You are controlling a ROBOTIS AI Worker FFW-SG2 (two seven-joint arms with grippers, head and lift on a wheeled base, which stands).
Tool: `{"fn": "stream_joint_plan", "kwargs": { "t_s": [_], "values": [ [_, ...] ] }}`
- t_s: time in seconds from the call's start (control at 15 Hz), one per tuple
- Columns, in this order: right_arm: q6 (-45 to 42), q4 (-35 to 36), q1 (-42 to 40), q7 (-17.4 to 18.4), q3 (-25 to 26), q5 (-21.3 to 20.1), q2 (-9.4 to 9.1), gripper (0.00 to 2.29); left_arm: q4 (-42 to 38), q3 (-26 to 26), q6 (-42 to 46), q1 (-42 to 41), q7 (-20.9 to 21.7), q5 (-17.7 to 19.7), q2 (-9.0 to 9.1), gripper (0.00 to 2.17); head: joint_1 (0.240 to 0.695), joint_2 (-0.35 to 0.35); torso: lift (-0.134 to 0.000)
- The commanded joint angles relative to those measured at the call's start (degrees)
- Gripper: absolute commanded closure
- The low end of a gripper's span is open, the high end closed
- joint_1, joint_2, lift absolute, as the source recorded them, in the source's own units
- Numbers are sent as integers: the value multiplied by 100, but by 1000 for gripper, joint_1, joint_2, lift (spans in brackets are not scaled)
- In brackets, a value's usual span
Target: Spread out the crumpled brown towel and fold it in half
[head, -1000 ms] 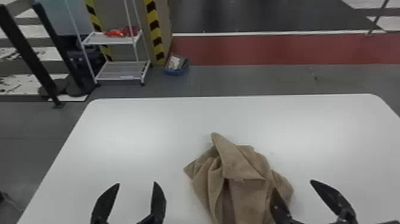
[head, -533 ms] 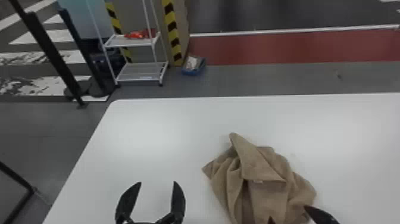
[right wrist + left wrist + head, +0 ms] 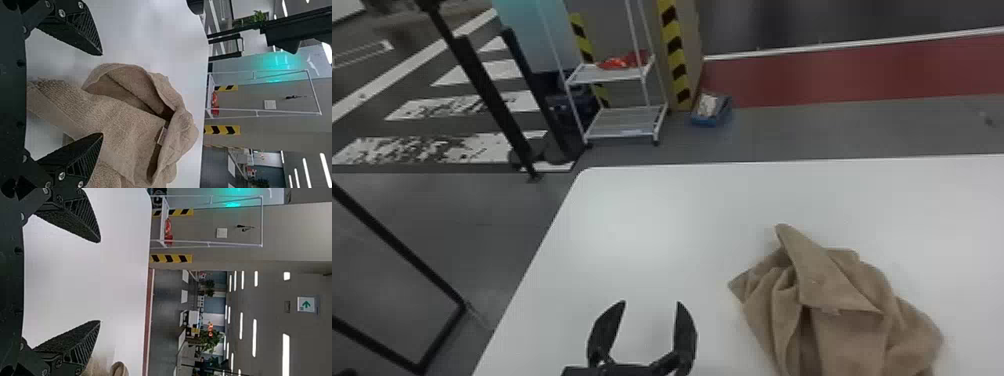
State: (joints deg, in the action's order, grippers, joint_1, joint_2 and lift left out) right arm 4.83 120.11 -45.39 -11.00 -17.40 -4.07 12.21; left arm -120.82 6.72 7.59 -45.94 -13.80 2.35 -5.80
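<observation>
My right gripper grabs the towel's loose corner (image 3: 40,100) that reaches out from the heap next, since the brown towel (image 3: 129,129) lies crumpled and folded over itself.
In the head view the brown towel (image 3: 847,310) lies crumpled on the white table, one corner pointing up and away. My left gripper (image 3: 650,305) is over the table to the left of the towel, its fingers apart. Seen from its own wrist, the left gripper (image 3: 100,281) stands open with only white tabletop between the fingers; a bit of towel (image 3: 119,369) shows beside one finger. My right gripper (image 3: 103,94) is open too, the towel (image 3: 129,129) lying in front of it and partly between its fingers, folded over itself with a small label on it.
The white table (image 3: 642,220) ends at a rounded far left corner. Beyond it stand a white rack (image 3: 617,75) with red items, a blue box (image 3: 710,112) on the floor and a black metal frame (image 3: 492,100).
The head view has turned toward the left, so the table, towel and left gripper have shifted rightward in it. The towel keeps its crumpled shape, and the left gripper stays open.
</observation>
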Motion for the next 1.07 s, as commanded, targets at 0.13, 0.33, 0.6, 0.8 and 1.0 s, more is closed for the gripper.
{"fn": "stream_joint_plan", "kwargs": {
  "t_s": [0.13,0.33,0.6,0.8,1.0],
  "values": [
    [110,65,-76,125,17,20,185,171,58,-13,1,6,0,11,9,164,695,328,-124],
    [374,232,-137,186,79,64,282,174,76,-30,1,6,-18,28,9,164,695,315,-124],
    [673,205,-120,309,114,64,290,215,137,-30,1,24,-18,28,26,164,695,294,-124],
    [655,205,-102,301,105,64,290,289,137,-30,1,33,-18,28,35,164,695,288,-124],
    [603,205,-93,230,79,64,299,535,137,-21,1,33,-18,28,35,164,695,291,-124]
  ]
}}
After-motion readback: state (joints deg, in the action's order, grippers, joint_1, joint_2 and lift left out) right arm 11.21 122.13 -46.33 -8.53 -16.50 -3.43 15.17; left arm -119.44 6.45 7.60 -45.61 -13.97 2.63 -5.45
